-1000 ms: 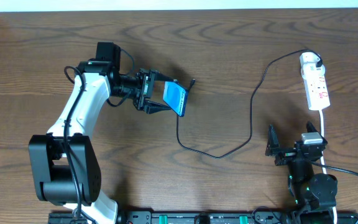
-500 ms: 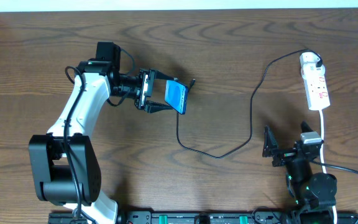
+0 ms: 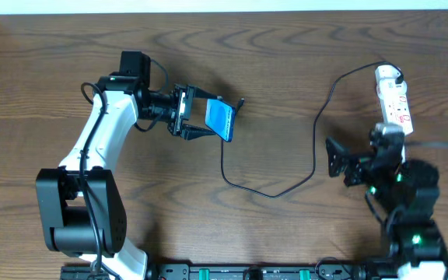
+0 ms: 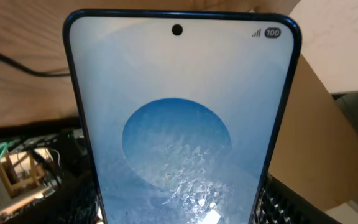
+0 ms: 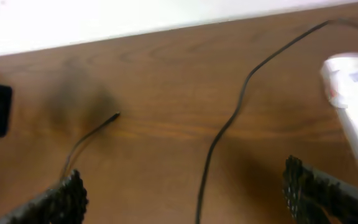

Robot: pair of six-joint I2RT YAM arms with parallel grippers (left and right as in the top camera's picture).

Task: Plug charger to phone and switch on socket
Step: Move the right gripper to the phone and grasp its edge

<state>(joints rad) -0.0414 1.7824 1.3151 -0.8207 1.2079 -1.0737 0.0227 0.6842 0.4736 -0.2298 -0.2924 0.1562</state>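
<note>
The robot's right hand should next pinch the phone's free edge (image 3: 232, 124) (image 5: 4, 111), across the screen and the back. Then the left gripper can grip the phone again for plugging.
My left gripper (image 3: 207, 121) is shut on the phone (image 3: 221, 121) and holds it tilted above the table, left of centre. In the left wrist view the phone's blue screen (image 4: 179, 124) fills the frame between my fingers (image 4: 278, 202). The charger is a thin black cable (image 3: 315, 140). Its plug tip (image 3: 242, 101) lies just right of the phone, and its white adapter (image 3: 389, 75) sits in the white socket strip (image 3: 397, 107) at the far right. My right gripper (image 3: 337, 162) is open and empty, above the cable (image 5: 229, 124), left of the socket (image 5: 353, 112).
The cable loops low across the middle of the table (image 3: 271, 194). The table's far edge meets a white wall (image 3: 224, 6). The socket's white cord runs down behind my right arm (image 3: 411, 187). The plug tip also shows in the right wrist view (image 5: 115, 116).
My right arm has moved away from the front edge, up and a little left towards the cable beside the socket. My left arm and the phone have not moved.
</note>
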